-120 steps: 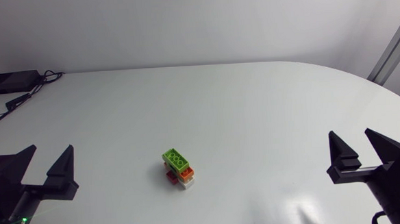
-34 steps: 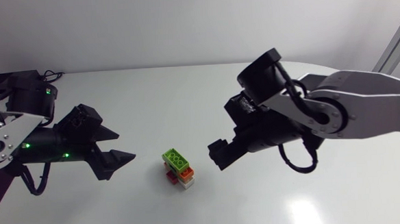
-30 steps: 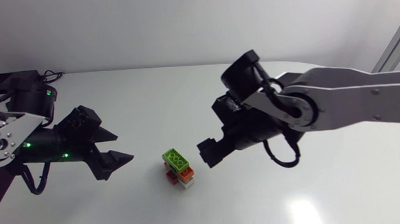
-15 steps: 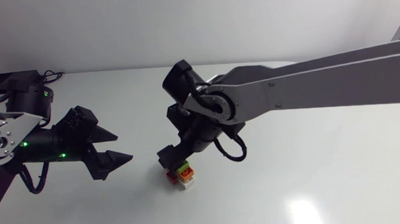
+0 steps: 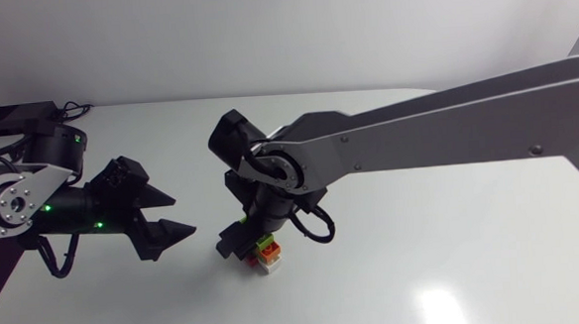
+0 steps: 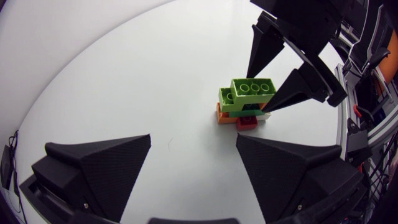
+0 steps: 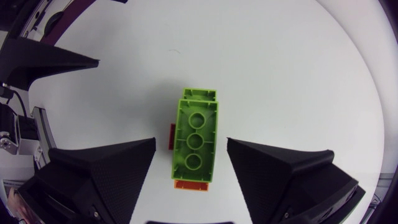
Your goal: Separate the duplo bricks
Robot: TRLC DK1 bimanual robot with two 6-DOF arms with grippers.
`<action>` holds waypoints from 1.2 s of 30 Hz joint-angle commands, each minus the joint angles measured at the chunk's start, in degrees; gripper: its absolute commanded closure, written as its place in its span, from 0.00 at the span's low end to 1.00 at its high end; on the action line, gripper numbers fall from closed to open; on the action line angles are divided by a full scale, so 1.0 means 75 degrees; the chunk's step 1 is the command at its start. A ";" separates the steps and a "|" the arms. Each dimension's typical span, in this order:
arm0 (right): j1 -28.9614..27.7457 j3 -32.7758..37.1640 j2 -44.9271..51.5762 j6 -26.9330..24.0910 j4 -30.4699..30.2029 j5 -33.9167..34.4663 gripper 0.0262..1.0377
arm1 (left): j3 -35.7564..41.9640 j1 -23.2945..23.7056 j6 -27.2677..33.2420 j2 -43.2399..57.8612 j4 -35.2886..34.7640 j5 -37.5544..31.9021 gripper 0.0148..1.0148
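Observation:
The green brick (image 7: pixel 198 134) is longer than the gap between my fingers. My right gripper should next grab it by its long sides, across its narrow width.
A small duplo stack (image 6: pixel 244 106) stands mid-table, topped by a lime green brick (image 7: pixel 198 134) over orange (image 7: pixel 191 185), red (image 7: pixel 170 137) and white (image 5: pixel 268 265) bricks. My right gripper (image 5: pixel 246 238) hangs right above the stack and hides its top in the head view. Its fingers (image 7: pixel 106 165) straddle the green brick's long sides, with a thin gap on each side, so it is open. My left gripper (image 5: pixel 179 216) hovers open a short way left of the stack, its fingertips (image 6: pixel 102 165) pointing at it and nothing between them.
A black box (image 5: pixel 14 119) with cables lies at the table's far left back corner. My right arm's long silver link (image 5: pixel 437 134) crosses above the table's right half.
My right arm swung left and came down over the stack, and its fingers narrowed around the green brick. My left arm came down and in toward the stack.

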 commanded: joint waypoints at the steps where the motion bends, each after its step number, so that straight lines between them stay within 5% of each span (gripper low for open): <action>1: 0.0143 0.0131 0.0172 0.0103 -0.0057 0.0133 0.50 | 0.0026 0.0045 0.0205 0.0174 0.0096 0.0124 0.06; 15: 0.0213 -0.0244 -0.0085 -0.0132 0.0049 0.0109 0.75 | -0.0126 -0.0283 0.0135 0.0232 0.0283 0.0124 0.06; 30: -0.0267 -0.1509 -0.1796 -0.1760 0.0060 -0.0840 0.76 | -0.0278 -0.0833 0.0229 0.0127 0.0225 0.0429 0.06; 36: -0.0244 -0.1627 -0.2066 -0.2417 -0.0033 -0.1215 0.75 | -0.0560 -0.1068 0.0873 -0.0225 -0.0092 0.0991 0.06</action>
